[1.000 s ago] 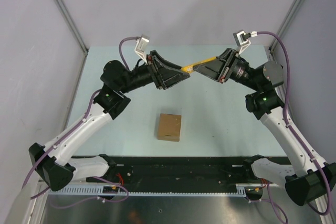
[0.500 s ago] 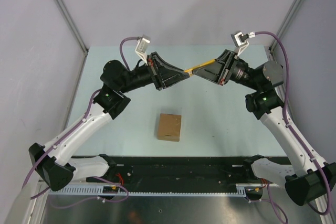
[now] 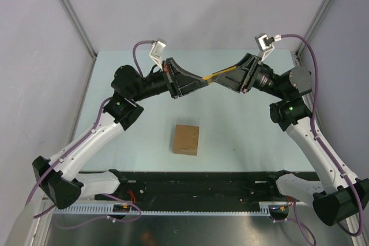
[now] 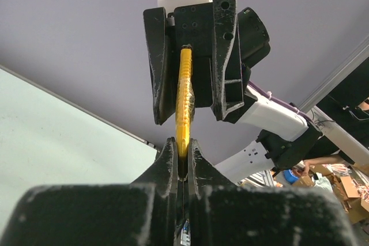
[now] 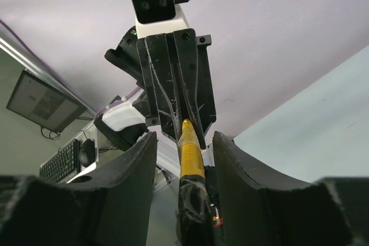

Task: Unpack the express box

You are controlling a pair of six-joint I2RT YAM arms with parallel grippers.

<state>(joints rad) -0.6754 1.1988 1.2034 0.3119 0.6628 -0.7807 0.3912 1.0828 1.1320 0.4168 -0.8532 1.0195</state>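
Observation:
My right gripper should close on the utility knife, as the fingers straddle the knife's yellow section (image 5: pixel 191 159) and reach past the knife's black handle end (image 5: pixel 194 200).
The express box (image 3: pixel 185 139), a small brown cardboard cube, sits closed on the table in front of both arms. High above the table's far half, a slim yellow-and-black utility knife (image 3: pixel 217 74) spans between the two grippers. My left gripper (image 3: pixel 203 80) is shut on one end of the knife (image 4: pixel 183 116). My right gripper (image 3: pixel 223 76) stands open around the other end, its fingers (image 5: pixel 136 159) apart from the knife's yellow and black handle (image 5: pixel 190 165).
The pale green table (image 3: pixel 242 131) is walled by grey panels at the back and sides. A black rail (image 3: pixel 196 185) with the arm bases runs along the near edge.
My left gripper has closed on the knife's end. My right gripper has opened off the handle. The knife and both arms have hardly moved; the box lies still.

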